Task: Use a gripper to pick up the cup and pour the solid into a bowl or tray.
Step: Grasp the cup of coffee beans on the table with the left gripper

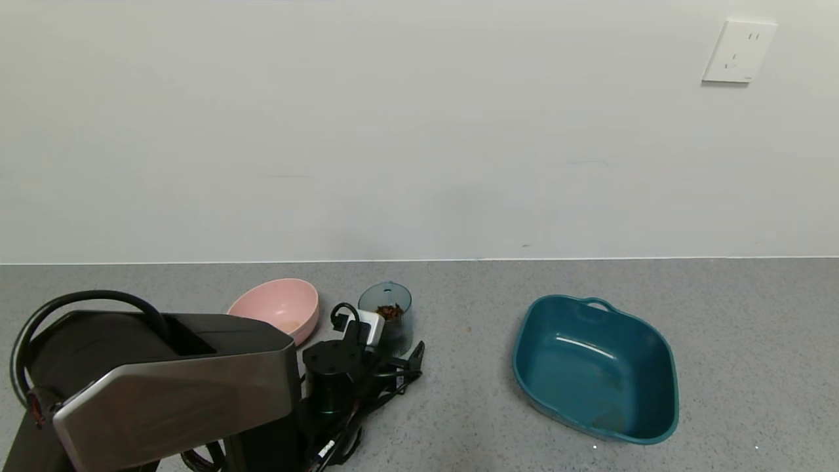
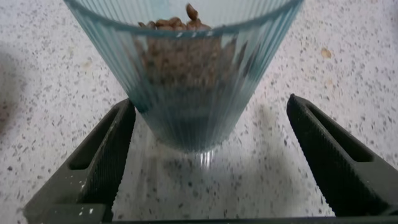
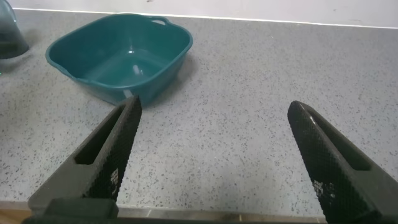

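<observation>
My left gripper should move forward before it closes on the cup, because only the ends of its fingers reach the lower part of the side [image 2: 190, 118] of the cup.
The ribbed grey-teal cup [image 1: 387, 318] stands upright on the counter, holding brown bean-like pieces [image 1: 389, 311]. My left gripper [image 1: 392, 351] is at its near side, low by the base. In the left wrist view the cup [image 2: 186, 81] with the beans [image 2: 177, 43] stands between the open fingers of my left gripper [image 2: 210, 102]. One finger [image 2: 112, 149] is close to the cup wall and the other [image 2: 323, 149] is well apart from it. The dark teal basin [image 1: 593, 367] lies empty to the right. My right gripper [image 3: 214, 106] is open and empty, well above the counter, out of the head view.
A pink bowl [image 1: 278, 311] sits just left of the cup. The basin [image 3: 118, 56] and the cup's edge [image 3: 9, 34] show in the right wrist view. Bare speckled counter [image 1: 465, 367] lies between cup and basin. A wall stands behind.
</observation>
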`<act>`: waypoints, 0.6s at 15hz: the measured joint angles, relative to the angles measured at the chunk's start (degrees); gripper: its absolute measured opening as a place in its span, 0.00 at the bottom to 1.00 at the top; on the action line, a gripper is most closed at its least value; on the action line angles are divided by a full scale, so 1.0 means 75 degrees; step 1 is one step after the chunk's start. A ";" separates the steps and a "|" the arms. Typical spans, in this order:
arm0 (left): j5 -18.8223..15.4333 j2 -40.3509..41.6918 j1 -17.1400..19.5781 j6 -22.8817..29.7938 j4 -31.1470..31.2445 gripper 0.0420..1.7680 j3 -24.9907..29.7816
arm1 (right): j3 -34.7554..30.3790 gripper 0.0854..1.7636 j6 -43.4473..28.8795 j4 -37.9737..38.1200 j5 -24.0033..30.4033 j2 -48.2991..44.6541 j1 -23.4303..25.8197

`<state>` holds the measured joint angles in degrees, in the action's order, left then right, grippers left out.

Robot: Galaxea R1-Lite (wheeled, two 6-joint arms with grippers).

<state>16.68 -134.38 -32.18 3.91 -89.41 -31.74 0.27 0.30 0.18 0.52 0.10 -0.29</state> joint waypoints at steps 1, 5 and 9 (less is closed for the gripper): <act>0.0003 -0.0015 0.0007 -0.0008 0.0003 0.99 -0.0070 | 0.0000 0.97 0.0000 -0.0003 -0.0002 0.0000 0.0000; 0.0000 -0.0065 0.0098 -0.0005 0.0000 0.99 -0.0247 | 0.0000 0.97 0.0000 0.0000 -0.0002 -0.0003 0.0000; 0.0000 -0.0076 0.0208 -0.0011 0.0000 0.99 -0.0401 | 0.0000 0.97 0.0000 0.0000 -0.0002 -0.0003 0.0000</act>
<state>16.68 -134.95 -30.62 3.83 -89.41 -34.76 0.27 0.30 0.18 0.51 0.07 -0.29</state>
